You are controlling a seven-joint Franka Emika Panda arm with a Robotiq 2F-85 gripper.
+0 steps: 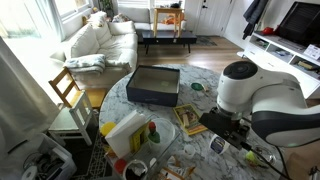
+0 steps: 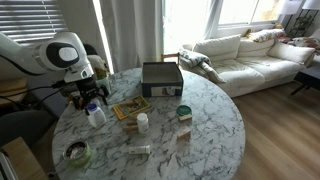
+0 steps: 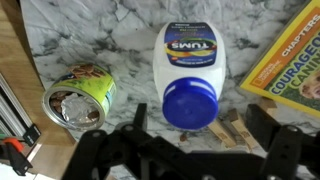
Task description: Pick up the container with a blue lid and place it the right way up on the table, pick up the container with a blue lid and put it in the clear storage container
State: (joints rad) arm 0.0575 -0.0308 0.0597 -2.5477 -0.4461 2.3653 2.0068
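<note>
I need to grip the container with a blue lid (image 3: 190,55) across its lid end next. The container's base then stays free to go into the clear storage container.
The container with a blue lid (image 3: 190,55) is a white rounded tub with a blue label. It stands upright on the marble table (image 3: 120,25), with the lid towards the wrist camera. My gripper (image 3: 200,118) is open, and its two dark fingers stand either side of the lid end without touching it. In an exterior view the gripper (image 2: 92,98) hovers just over the white tub (image 2: 96,116) near the table's edge. In an exterior view the tub shows below the gripper (image 1: 224,130).
A dark rectangular box (image 2: 162,77) (image 1: 155,85) sits at the far side of the table. An open tin (image 3: 80,98) lies beside the tub, with wooden clothespins (image 3: 235,130) and a yellow book (image 3: 290,60) close by. A small white bottle (image 2: 142,122) and a green-topped cup (image 2: 184,112) stand mid-table.
</note>
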